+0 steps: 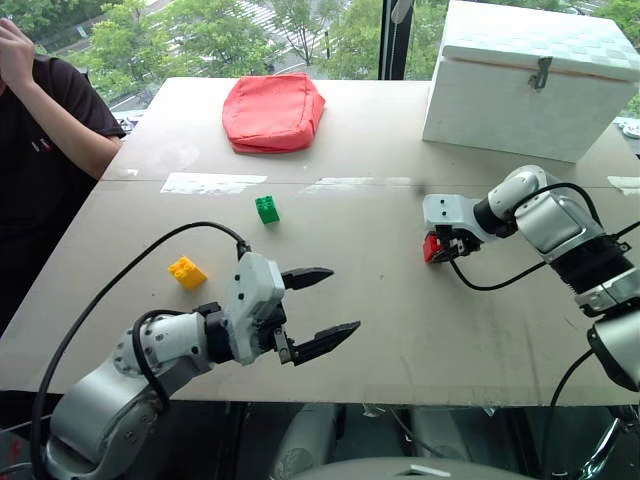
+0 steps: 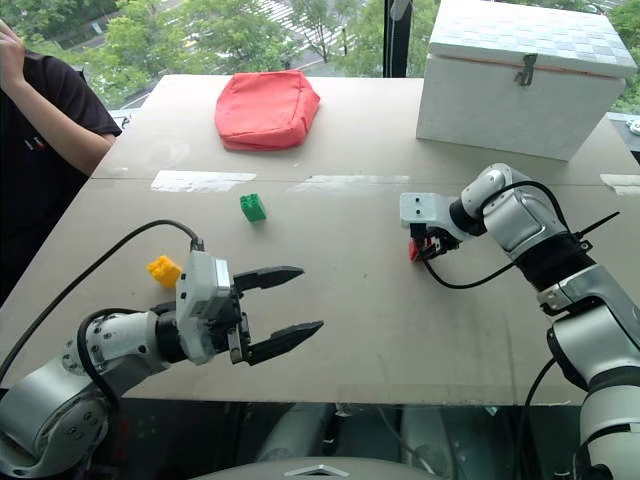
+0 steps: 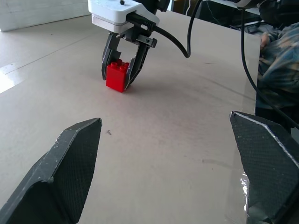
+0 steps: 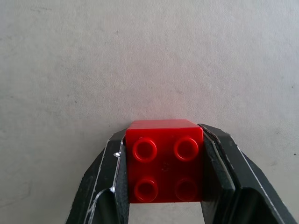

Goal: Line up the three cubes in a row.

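My right gripper lets go of the red cube now, since the red cube's base sits at the tabletop and the cube would stand there.
The red cube (image 4: 164,158) is clamped between the two black fingers of my right gripper (image 1: 436,247), which is shut on it at the table's right side; the cube's base sits at or just above the tabletop (image 3: 117,77). The green cube (image 1: 267,209) stands alone in the middle of the table. Near the left edge lies the yellow cube (image 1: 187,272). My left gripper (image 1: 320,310) hovers over the near left part of the table, open with nothing between its fingers, pointing toward the red cube.
A red fabric pouch (image 1: 272,110) lies at the back centre. A big white box (image 1: 530,80) stands at the back right. A person in a dark shirt (image 1: 45,150) sits at the table's left side. The table's near edge (image 1: 300,400) runs just under my left gripper.
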`<state>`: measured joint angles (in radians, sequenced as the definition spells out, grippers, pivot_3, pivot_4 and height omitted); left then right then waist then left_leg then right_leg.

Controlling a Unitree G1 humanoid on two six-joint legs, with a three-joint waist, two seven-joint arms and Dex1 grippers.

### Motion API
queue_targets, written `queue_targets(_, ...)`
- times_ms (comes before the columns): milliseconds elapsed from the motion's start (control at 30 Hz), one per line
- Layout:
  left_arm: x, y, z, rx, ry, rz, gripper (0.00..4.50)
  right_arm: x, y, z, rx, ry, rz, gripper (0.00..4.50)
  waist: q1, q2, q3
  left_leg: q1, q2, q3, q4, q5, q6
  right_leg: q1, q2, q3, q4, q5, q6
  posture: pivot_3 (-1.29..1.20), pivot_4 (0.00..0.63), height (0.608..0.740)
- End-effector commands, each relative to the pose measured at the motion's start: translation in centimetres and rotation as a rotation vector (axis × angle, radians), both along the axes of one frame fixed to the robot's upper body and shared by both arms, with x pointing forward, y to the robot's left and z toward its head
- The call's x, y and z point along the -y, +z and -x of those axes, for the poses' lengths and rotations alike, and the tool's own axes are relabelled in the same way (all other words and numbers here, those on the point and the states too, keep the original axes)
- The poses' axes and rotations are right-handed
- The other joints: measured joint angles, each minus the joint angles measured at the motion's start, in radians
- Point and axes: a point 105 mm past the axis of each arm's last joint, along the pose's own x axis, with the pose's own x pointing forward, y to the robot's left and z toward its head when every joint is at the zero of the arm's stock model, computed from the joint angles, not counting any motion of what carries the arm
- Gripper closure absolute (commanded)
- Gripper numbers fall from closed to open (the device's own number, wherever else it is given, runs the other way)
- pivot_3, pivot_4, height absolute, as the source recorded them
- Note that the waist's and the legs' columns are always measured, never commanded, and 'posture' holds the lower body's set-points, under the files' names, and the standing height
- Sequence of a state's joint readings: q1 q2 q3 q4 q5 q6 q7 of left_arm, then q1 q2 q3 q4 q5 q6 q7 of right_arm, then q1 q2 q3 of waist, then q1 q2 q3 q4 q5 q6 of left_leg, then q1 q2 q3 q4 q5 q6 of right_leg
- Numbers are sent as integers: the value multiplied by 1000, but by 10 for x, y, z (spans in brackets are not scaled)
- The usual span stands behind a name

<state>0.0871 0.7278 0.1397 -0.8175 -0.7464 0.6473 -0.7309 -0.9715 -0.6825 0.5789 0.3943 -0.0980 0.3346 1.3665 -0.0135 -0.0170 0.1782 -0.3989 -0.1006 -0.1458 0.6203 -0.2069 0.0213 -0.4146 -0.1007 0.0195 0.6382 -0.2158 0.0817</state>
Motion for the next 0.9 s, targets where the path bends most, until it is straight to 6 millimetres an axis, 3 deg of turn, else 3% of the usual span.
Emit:
queue_targets(33, 3, 10, 3, 39, -15, -1, 0, -6, 15, -5, 45, 28, -18, 3144, 0, 0, 0, 0, 0, 0, 0, -1, 1, 0, 0, 0, 0, 0, 0, 0, 150, 740)
queue_targets(100, 3, 10, 3, 38, -13, -3, 0, -7, 15, -6, 44, 31, -20, 2106, -1, 0, 0, 1, 0, 0, 0, -1, 2, 0, 1, 0, 1, 0, 0, 0, 150, 740)
queue_targets(233, -1, 8, 1, 27, 0, -10, 0, -8, 16, -5, 60, 48, -28, 672, 0, 0, 0, 1, 1, 0, 0, -1, 2, 0, 1, 0, 1, 0, -1, 0, 150, 740)
queue_targets(333, -7, 6, 0, 17, 28, -10, 0, -8, 24, -2, 74, 58, -58, 672, -1, 0, 0, 1, 1, 1, 0, -1, 2, 0, 1, 1, 1, 0, -1, 0, 150, 740)
queue_targets(433, -24, 0, -7, -19, 132, 15, 0, -10, 46, 9, 81, 74, -156, 672, 1, 0, 0, 1, 1, 1, 0, -2, 1, -1, 1, 1, 1, 0, -1, 0, 150, 740)
queue_targets(600, -44, -4, -18, -23, 244, 37, 0, -4, 59, 26, 123, 72, -277, 672, 9, 0, 0, 0, 1, 0, -1, -2, 1, -1, 1, 0, 0, 0, -1, 0, 150, 740)
queue_targets(800, -92, 3, -73, 26, 577, 9, 0, -19, 101, 78, 258, 116, -738, 672, 24, 0, 0, 0, 2, -1, 0, -2, 2, 0, 1, 0, 2, 0, 0, 0, 150, 740)
queue_targets(900, -114, 5, -101, 5, 764, 19, 0, -22, 103, 91, 283, 28, -864, 672, 26, 0, 0, 1, 2, 0, 1, -2, 2, -1, 2, 1, 2, 0, 0, 0, 150, 740)
